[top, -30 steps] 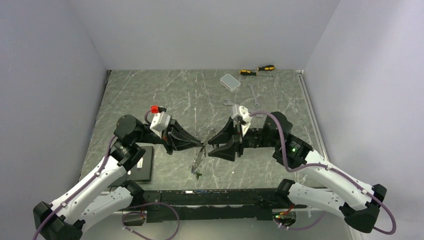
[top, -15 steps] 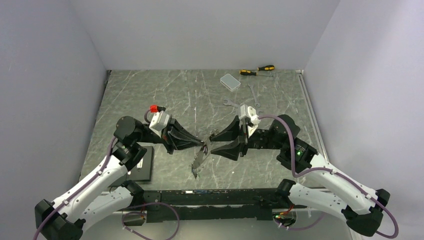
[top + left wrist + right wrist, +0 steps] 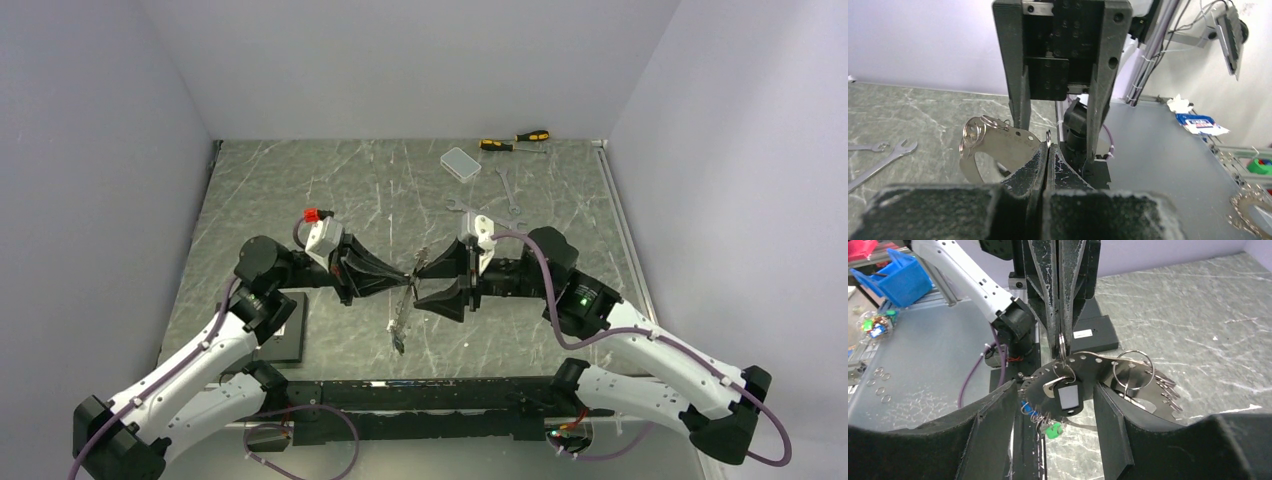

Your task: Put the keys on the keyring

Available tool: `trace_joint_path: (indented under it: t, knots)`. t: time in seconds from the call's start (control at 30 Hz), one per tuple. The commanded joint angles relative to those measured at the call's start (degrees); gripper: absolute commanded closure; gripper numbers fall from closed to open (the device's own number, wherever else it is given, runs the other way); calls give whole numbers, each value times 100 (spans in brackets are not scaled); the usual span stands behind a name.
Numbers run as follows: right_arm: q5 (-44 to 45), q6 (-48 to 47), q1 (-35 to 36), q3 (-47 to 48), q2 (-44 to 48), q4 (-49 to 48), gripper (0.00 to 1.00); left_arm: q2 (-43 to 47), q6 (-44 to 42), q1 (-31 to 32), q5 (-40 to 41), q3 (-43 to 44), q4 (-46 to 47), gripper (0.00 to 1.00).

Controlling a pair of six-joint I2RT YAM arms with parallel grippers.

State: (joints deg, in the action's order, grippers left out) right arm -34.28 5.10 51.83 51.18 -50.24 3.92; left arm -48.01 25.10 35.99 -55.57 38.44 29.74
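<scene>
My right gripper is going to the small ring next and should grip it by its bare wire beside the plate [image 3: 1088,371]. The plate's other holes then stay free to take keys.
My left gripper [image 3: 409,279] is shut on a small silver ring [image 3: 1062,345], which also shows at its fingertips in the left wrist view [image 3: 1048,138]. From that ring hangs a perforated metal plate [image 3: 1088,371] above the table. The plate carries a black tag with a pale window [image 3: 1068,397], a green tag [image 3: 1052,430], a blue tag [image 3: 1026,408], bare rings [image 3: 1164,388] and the large wire keyring [image 3: 1133,367]. My right gripper [image 3: 417,286] is open, its fingers [image 3: 993,430] either side of the hanging bunch [image 3: 400,322] without touching it.
Two wrenches [image 3: 462,207] lie behind the right arm, with a clear plastic box [image 3: 460,163] and yellow-black screwdrivers [image 3: 515,140] at the far edge. A black box [image 3: 286,330] sits near the left arm's base.
My right gripper drew back to the right, then came left again, and now straddles the bunch. My left gripper shifted slightly right, still holding the ring.
</scene>
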Motion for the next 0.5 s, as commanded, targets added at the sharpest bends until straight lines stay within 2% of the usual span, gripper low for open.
trace_joint_path:
  t: [0.0,0.17,0.47]
  knots:
    - [555,-170,82,-206,87,-241,39,119,252,38,625,-71,510,100]
    - [747,-229,97,-354,54,-479,40,104,324,57,959,-142,565,100]
    - [1073,-109,168,-526,-4,-1033,49,47,276,81,1388,-260,530,100]
